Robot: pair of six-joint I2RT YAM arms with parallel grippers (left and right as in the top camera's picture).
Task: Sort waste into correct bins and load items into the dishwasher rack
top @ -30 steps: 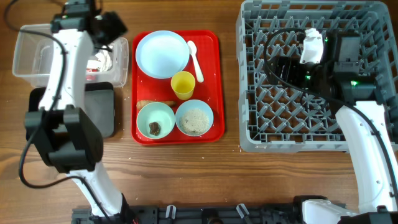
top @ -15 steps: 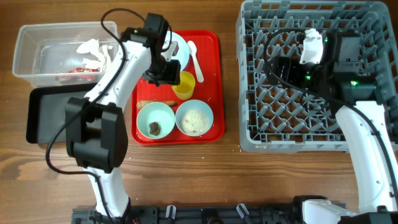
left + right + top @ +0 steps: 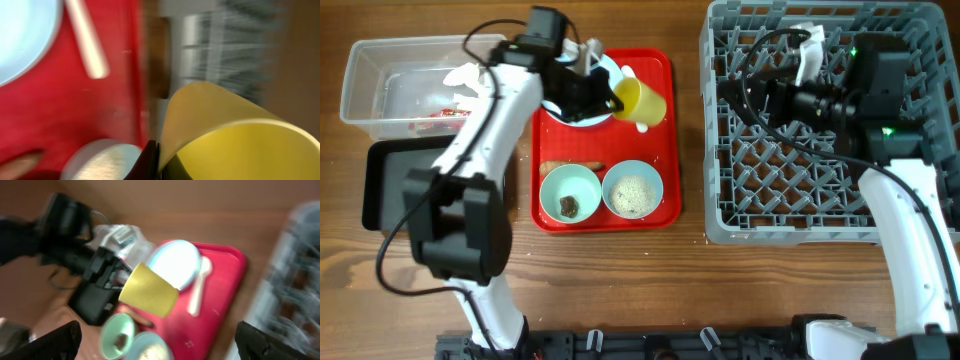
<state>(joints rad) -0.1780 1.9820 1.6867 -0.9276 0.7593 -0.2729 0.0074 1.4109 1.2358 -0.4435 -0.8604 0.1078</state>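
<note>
Next, my right gripper grabs the yellow cup by its outer body (image 3: 646, 103) to load it into the dishwasher rack (image 3: 820, 200), leaving the cup's rim to my left gripper.
My left gripper (image 3: 608, 96) is shut on the rim of the small yellow cup (image 3: 642, 99), which hangs tilted on its side above the red tray (image 3: 660, 150). In the left wrist view the dark fingers (image 3: 150, 159) pinch the cup's wall (image 3: 235, 135). The pale blue plate (image 3: 575, 110) and white spoon (image 3: 628, 73) lie partly under the arm. One mint bowl (image 3: 570, 192) holds a dark lump, the other bowl (image 3: 633, 190) holds rice. An orange-brown stick (image 3: 575, 165) lies behind them. My right gripper (image 3: 770, 100) hovers open over the grey dishwasher rack (image 3: 820, 200), holding nothing.
The clear tub (image 3: 380, 60) at the far left holds a red-and-white wrapper (image 3: 435, 113) and white tissue (image 3: 468, 78). The black tray (image 3: 390, 185) sits just in front of it. Cables trail over the rack's back half.
My left gripper swung from the clear tub to the red tray, shut on the yellow cup and lifted it rightward, tipping it. The right wrist turned slightly over the rack.
</note>
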